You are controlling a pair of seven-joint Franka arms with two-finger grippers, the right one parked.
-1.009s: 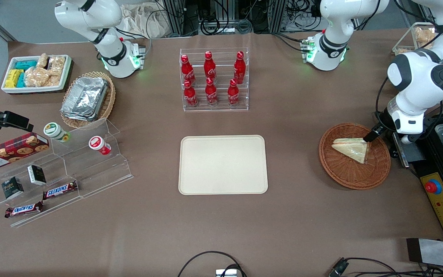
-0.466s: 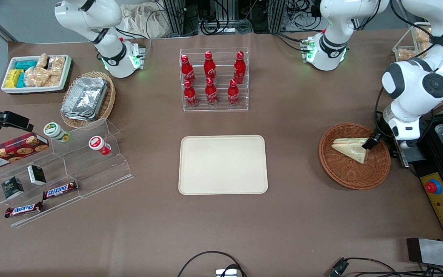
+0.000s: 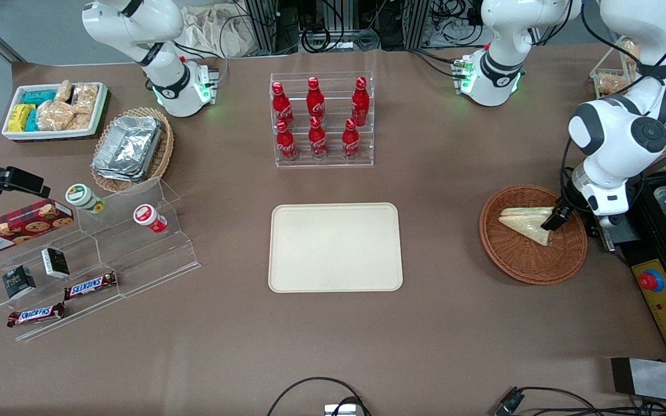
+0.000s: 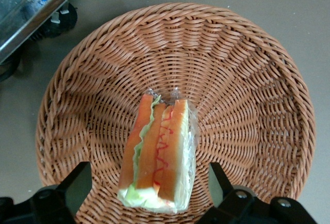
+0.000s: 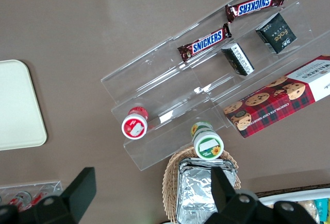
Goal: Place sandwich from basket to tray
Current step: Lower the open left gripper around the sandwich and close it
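Next, my left gripper needs to pick up the sandwich (image 3: 522, 223) by its long wrapped sides to place it from the basket onto the tray (image 3: 335, 247).
The sandwich (image 3: 522, 223) is a clear-wrapped wedge lying in the round reddish-brown wicker basket (image 3: 512, 266) toward the working arm's end of the table. My left gripper (image 3: 556, 219) hangs low over the sandwich's wide cut end. In the left wrist view the gripper (image 4: 149, 185) is open, and its black fingers (image 4: 77, 183) stand on either side of the sandwich (image 4: 160, 147) without touching it. Orange and green filling shows along the cut edge. The basket (image 4: 247, 54) holds nothing else. The cream-beige tray (image 3: 335, 247) lies bare mid-table.
A clear rack of red bottles (image 3: 321, 121) stands farther from the camera than the tray. A control box with a red button (image 3: 654, 283) and a metal plate (image 4: 36, 2) sit close beside the basket. An acrylic snack stand (image 3: 96, 248) and a foil-tray basket (image 3: 130, 150) are toward the parked arm's end.
My left gripper has come down and slightly nearer the camera, above the sandwich's wide end. The sandwich and basket have not moved.
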